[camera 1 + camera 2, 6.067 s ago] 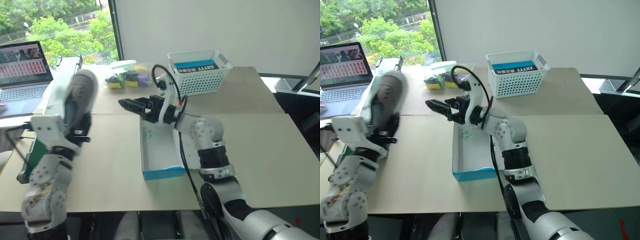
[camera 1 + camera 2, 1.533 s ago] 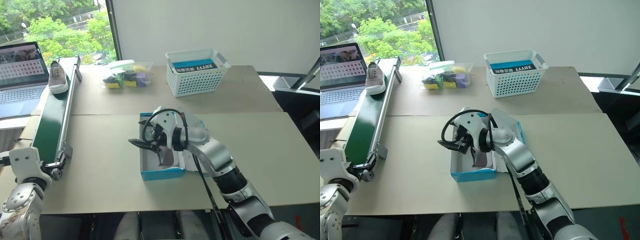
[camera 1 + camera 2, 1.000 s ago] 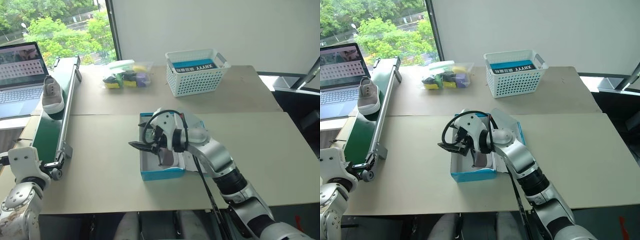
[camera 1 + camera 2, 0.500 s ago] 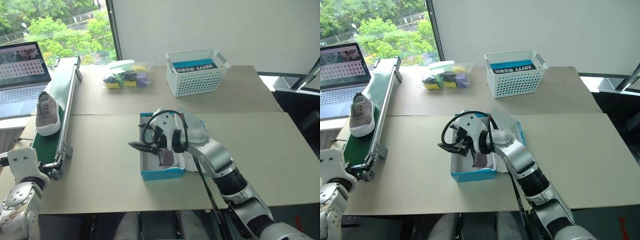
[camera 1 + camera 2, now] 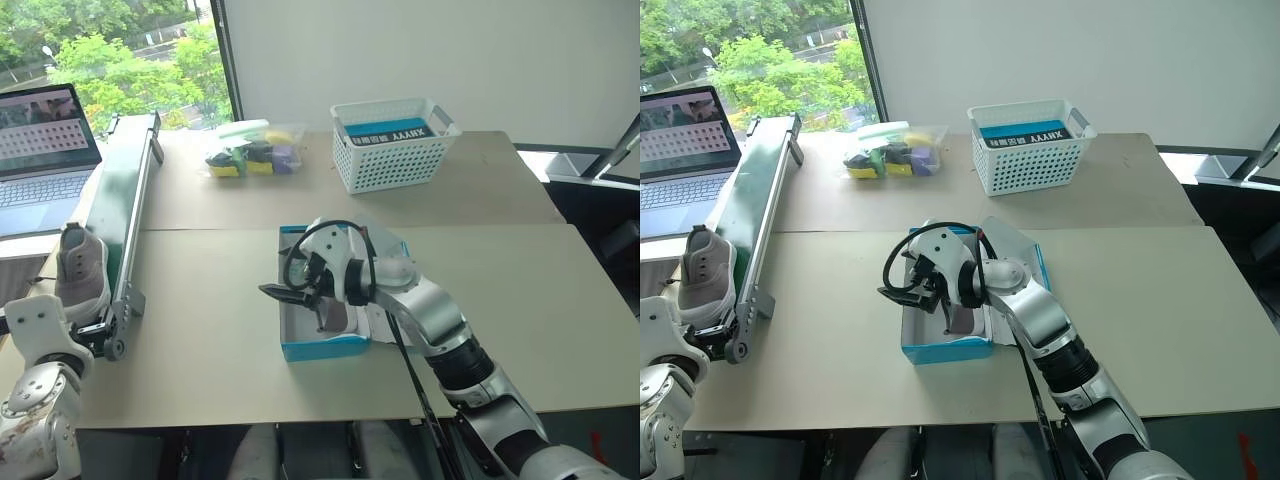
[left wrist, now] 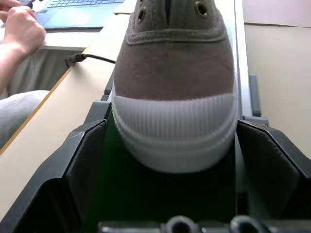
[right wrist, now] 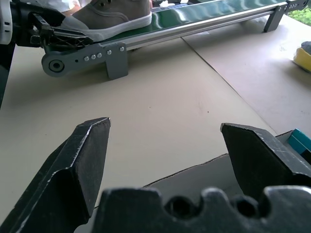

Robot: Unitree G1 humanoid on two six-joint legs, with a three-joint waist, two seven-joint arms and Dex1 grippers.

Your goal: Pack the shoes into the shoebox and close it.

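The left gripper's fingers reach past the front of the white toe cap [image 6: 175, 133] over the green belt, so my left gripper closes on the toe cap next.
One grey-taupe shoe [image 5: 82, 278] stands at the near end of the green conveyor belt [image 5: 112, 205], toe toward my left gripper [image 6: 170, 125]. That gripper is open at the belt's end, its fingers [image 6: 80, 160] on either side of the white toe cap [image 6: 175, 126] with a gap on each side. The blue shoebox [image 5: 322, 348] lies open on the table's middle, its lid flap [image 5: 1012, 240] folded back to the right. A second shoe [image 5: 960, 318] lies inside, partly hidden by my right arm. My right gripper [image 5: 274, 291] hovers open over the box's left wall, pointing left and holding nothing.
A white lattice basket [image 5: 395, 150] stands at the back of the table. Left of it lies a clear bag of coloured items [image 5: 250, 152]. A laptop [image 5: 45, 140] sits far left, and a person's hand [image 6: 19, 29] rests by it.
The shoe has ridden down the conveyor from its far end to the near end, up to my left gripper. Both arms have stayed nearly still.
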